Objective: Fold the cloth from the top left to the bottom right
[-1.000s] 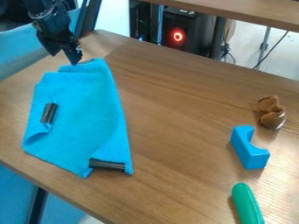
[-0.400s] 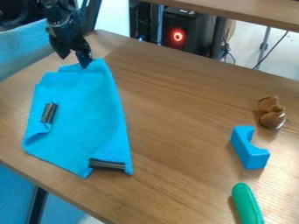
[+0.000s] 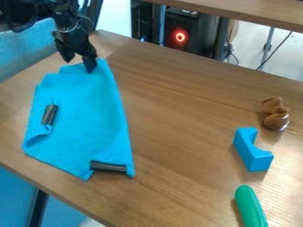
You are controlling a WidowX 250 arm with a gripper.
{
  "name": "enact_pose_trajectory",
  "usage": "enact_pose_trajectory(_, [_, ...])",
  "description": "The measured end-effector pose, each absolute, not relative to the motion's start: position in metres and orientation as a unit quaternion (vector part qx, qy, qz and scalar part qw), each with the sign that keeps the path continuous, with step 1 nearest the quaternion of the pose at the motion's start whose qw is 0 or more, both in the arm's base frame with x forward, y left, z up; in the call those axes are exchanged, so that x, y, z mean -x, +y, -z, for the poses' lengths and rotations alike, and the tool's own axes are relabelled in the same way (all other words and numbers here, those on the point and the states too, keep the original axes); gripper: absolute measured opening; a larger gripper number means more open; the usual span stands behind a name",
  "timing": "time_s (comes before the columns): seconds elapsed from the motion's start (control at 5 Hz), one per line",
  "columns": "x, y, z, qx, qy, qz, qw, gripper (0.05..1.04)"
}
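Observation:
I need to grab the cloth (image 3: 86, 115) next with my gripper by its top corner, then fold it over toward the diagonally opposite corner.
The black gripper (image 3: 79, 64) hangs at the upper left, over the top edge of the blue cloth, with its two fingers spread apart and no cloth visibly pinched between them. Its right fingertip overlaps the cloth's top corner in the view; whether it touches cannot be told. The cloth (image 3: 86, 115) lies on the left side of the table, narrower at the top, with a small fold at its left edge. One dark cylindrical piece (image 3: 49, 115) rests on its left part, another dark piece (image 3: 108, 166) at its bottom right corner.
On the right of the wooden table (image 3: 183, 115) are a brown plush-like object (image 3: 274, 114), a blue arch block (image 3: 253, 150) and a green rounded object (image 3: 250, 206). The table's left edge runs close beside the cloth. A shelf (image 3: 248, 12) crosses the top right.
The gripper has moved right and slightly down, from the cloth's top left to over its top edge. Its fingers look wider apart than a second ago. The cloth looks unmoved.

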State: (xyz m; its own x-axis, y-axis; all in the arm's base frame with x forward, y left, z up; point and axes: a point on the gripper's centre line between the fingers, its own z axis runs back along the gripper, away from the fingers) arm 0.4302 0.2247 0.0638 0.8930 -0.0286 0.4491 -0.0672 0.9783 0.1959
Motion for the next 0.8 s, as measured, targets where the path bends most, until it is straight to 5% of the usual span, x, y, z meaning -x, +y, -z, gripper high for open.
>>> enact_pose_trajectory(0.2, [-0.4363,0.2237,-0.0577,-0.11,-0.226,-0.009,0.968,0.955])
enact_pose_trajectory(0.4, [-0.4397,0.224,-0.0528,-0.104,-0.217,-0.008,0.971,0.701])
enact_pose_trajectory(0.8, [-0.436,0.222,-0.0477,-0.027,-0.219,0.015,0.975,0.181])
